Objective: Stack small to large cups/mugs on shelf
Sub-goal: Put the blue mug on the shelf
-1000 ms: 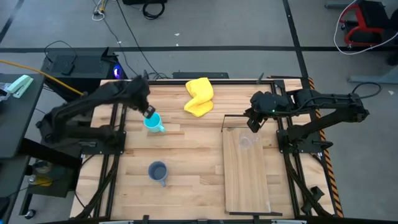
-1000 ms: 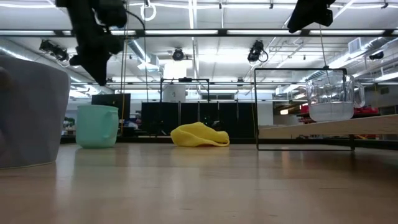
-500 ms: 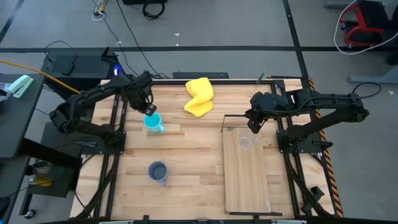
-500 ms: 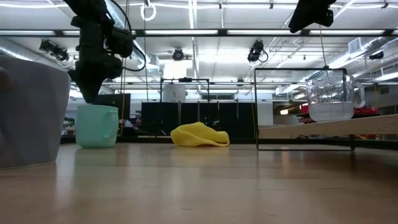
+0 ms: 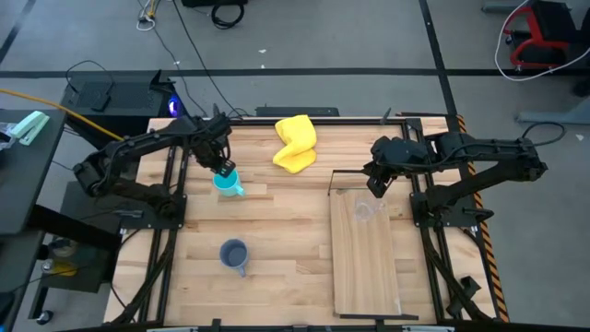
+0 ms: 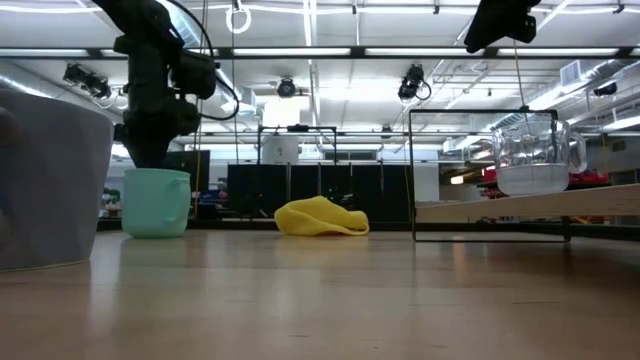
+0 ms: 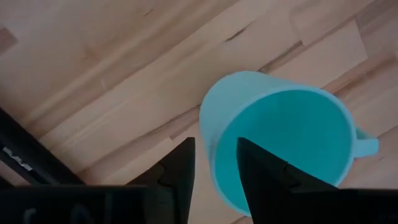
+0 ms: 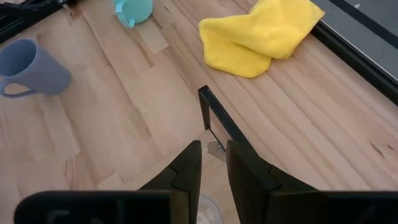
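Note:
My left gripper should next grab the rim of the cyan mug on the side (image 5: pixel 220 179) opposite its handle. It will then bring the mug toward the shelf (image 5: pixel 364 277) for stacking.
A bright cyan handled mug (image 5: pixel 227 182) stands upright on its base on the tabletop at the far left. My left gripper (image 7: pixel 214 165) points down at its rim, narrowly open, one finger inside the mug and one outside. A grey-blue mug (image 5: pixel 234 254) stands upright near the front left. A small clear glass (image 5: pixel 364 210) stands on the far end of the light-wood shelf (image 5: pixel 364 277), beside its black wire frame (image 6: pixel 480 175). My right gripper (image 5: pixel 375 183) hovers above the glass, narrowly open and empty. My left gripper comes from above, pointing down, with the mug's wall (image 7: pixel 208 149) on the side away from the handle between its two fingers. I cannot tell whether the fingers touch the wall. The mug stands upright on the table.
A crumpled yellow cloth (image 5: pixel 295 143) lies at the far middle of the table. The shelf board sits raised above the tabletop (image 6: pixel 520 208) on the right. Bare planks lie between the two mugs and the shelf.
My left gripper has gone down onto the cyan mug's rim, its fingers now astride the wall. The mug has stayed in place. My right gripper has kept still above the glass.

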